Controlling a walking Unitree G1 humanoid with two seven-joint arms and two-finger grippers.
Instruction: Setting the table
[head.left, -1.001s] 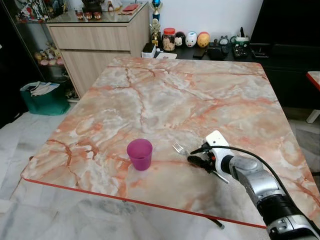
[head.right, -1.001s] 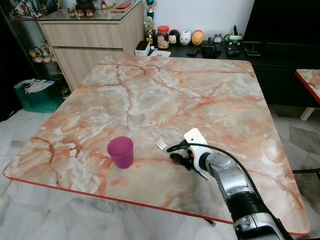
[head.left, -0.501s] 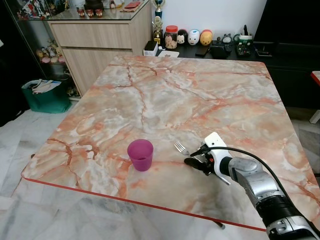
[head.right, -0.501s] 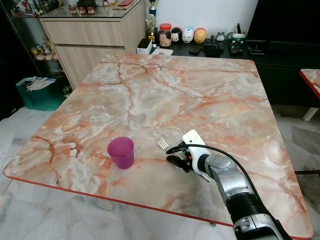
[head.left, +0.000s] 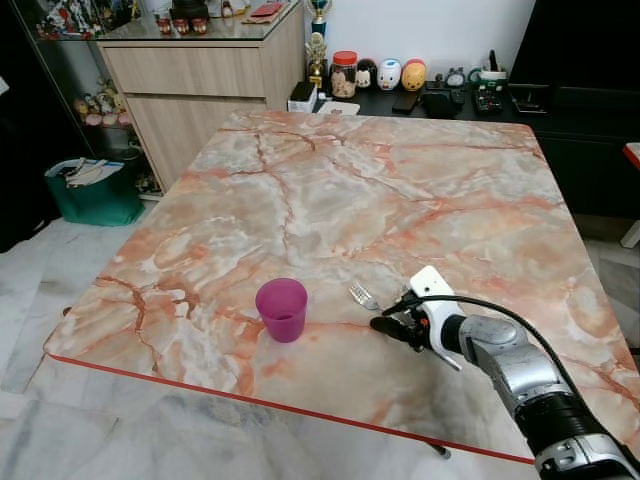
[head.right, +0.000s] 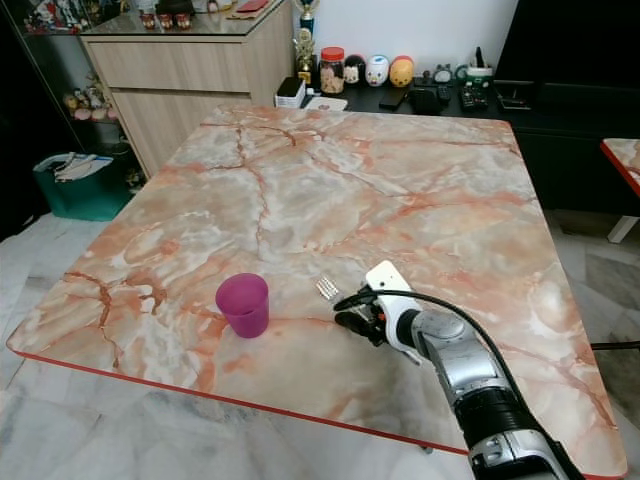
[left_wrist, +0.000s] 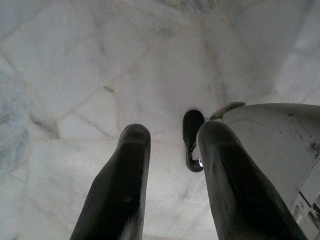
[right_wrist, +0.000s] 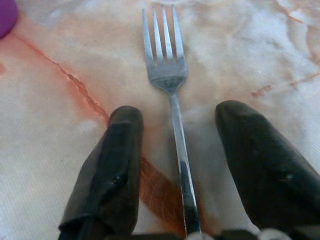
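My right gripper grabs the fork next by its slim handle, just behind the fork's head (head.left: 372, 305), since the pointed tines lie on the table.
A silver fork (head.left: 358, 294) lies flat on the marble table (head.left: 330, 190), tines pointing away from me, just right of a purple cup (head.left: 281, 309) that stands upright near the front edge. My right gripper (head.left: 385, 322) rests low over the fork's handle end. In the right wrist view the fork (right_wrist: 170, 75) lies on the tabletop between the two spread fingers (right_wrist: 120, 150) of the right gripper (right_wrist: 180, 110), which is open, with gaps on both sides of the handle. My left gripper (left_wrist: 175, 130) hangs open over the marble floor.
The table's red front edge (head.left: 250, 400) is close to the cup. A wooden cabinet (head.left: 200, 80) and a green bin (head.left: 85, 190) stand at the far left. A black sideboard (head.left: 440, 100) with jars and figurines lies behind the table. Another table's corner (head.left: 630, 155) shows at the right.
The camera has shifted slightly. My right gripper stays at the fork's handle end; the fork and the cup have not moved on the table.
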